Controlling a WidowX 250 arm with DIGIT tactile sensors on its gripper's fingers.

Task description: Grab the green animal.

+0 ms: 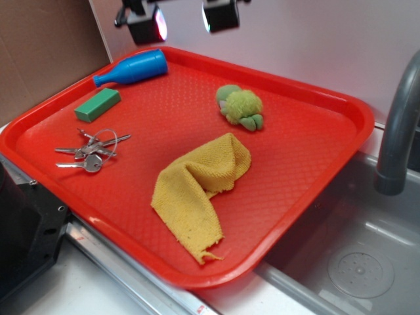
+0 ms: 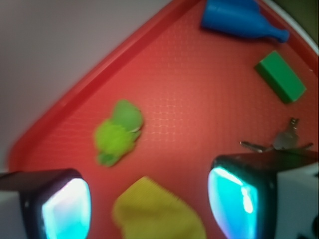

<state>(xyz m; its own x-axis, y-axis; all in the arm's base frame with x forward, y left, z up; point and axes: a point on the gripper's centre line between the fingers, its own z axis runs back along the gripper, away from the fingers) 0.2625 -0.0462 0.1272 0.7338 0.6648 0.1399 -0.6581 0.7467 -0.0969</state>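
Observation:
My gripper should lower about 5 cm toward the green animal before it closes on it. My fingertips hang high over the red tray point(image 1: 315, 164), far above the animal, so they would miss it if I closed now.
The green animal point(image 1: 240, 107) is a small fuzzy plush with a yellow-green body and duller green head and feet, lying on the red tray point(image 1: 315, 164) toward its far right side. In the wrist view the green animal point(image 2: 118, 132) lies left of centre, ahead of the fingers. My gripper point(image 1: 184, 18) hangs high above the tray's back edge, well away from the toy. Seen from the wrist, the gripper point(image 2: 149, 204) is open, its two glowing pads far apart and nothing between them.
A yellow cloth point(image 1: 200, 187) lies crumpled in the tray's middle front. A blue bottle point(image 1: 133, 67) lies at the back left, a flat green block point(image 1: 97, 104) beside it, and a bunch of keys point(image 1: 92, 149) further forward. A grey sink point(image 1: 367, 262) with a faucet point(image 1: 399, 125) is on the right.

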